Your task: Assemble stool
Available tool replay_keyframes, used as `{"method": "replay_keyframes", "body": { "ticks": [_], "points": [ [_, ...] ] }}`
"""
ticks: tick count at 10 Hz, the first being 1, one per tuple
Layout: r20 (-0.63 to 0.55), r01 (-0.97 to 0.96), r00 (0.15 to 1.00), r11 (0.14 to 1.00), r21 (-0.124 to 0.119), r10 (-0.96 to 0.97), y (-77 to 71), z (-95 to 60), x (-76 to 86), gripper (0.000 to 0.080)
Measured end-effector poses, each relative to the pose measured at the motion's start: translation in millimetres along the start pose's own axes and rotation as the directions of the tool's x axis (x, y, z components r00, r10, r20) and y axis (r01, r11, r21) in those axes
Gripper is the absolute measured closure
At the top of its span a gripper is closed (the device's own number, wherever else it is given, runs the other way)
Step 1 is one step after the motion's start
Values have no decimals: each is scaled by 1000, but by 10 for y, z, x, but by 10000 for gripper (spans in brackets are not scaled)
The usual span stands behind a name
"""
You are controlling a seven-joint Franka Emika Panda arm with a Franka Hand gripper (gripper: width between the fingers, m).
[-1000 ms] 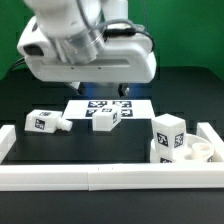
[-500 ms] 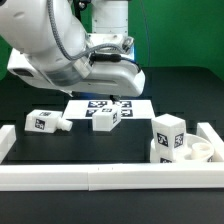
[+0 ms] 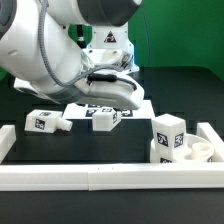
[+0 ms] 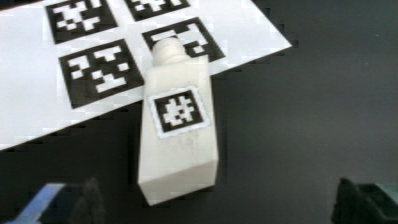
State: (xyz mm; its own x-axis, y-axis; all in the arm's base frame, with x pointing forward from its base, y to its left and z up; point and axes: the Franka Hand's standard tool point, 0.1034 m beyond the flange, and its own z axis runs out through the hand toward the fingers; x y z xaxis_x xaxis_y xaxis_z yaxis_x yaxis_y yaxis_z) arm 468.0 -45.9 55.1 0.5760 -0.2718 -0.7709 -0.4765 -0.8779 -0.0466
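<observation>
The gripper should next hold the middle leg by its blocky end (image 4: pixel 178 165), so the leg's rounded tip stays free to go into the seat.
Three white stool legs with tags show in the exterior view. One leg (image 3: pixel 42 122) lies at the exterior view's left. A middle leg (image 3: pixel 105 118) lies under my gripper (image 3: pixel 113 99). A third leg (image 3: pixel 168 134) stands upright at the round seat (image 3: pixel 197 150) on the exterior view's right. In the wrist view the middle leg (image 4: pixel 178 125) lies partly on the marker board (image 4: pixel 80 70). My gripper (image 4: pixel 221 205) is open above it, with the dark fingertips (image 4: pixel 71 204) apart on either side of the leg's blocky end, holding nothing.
White rails fence the area: a long one along the front (image 3: pixel 100 178), short ones at the exterior view's left (image 3: pixel 5 142) and right (image 3: pixel 213 138). The marker board (image 3: pixel 138 104) lies mid-table. The arm's bulky body fills the upper left of the exterior view.
The arm has swung toward the exterior view's left and come down, bringing the gripper low over the middle leg. The legs and seat have not moved.
</observation>
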Motion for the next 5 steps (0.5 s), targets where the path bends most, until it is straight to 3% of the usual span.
{"method": "replay_keyframes", "body": {
  "ticks": [3, 5],
  "points": [
    [2, -2, 1000, 1000, 0, 2, 11, 12, 7, 151],
    [107, -37, 994, 999, 22, 34, 105, 242, -1, 151]
  ]
}}
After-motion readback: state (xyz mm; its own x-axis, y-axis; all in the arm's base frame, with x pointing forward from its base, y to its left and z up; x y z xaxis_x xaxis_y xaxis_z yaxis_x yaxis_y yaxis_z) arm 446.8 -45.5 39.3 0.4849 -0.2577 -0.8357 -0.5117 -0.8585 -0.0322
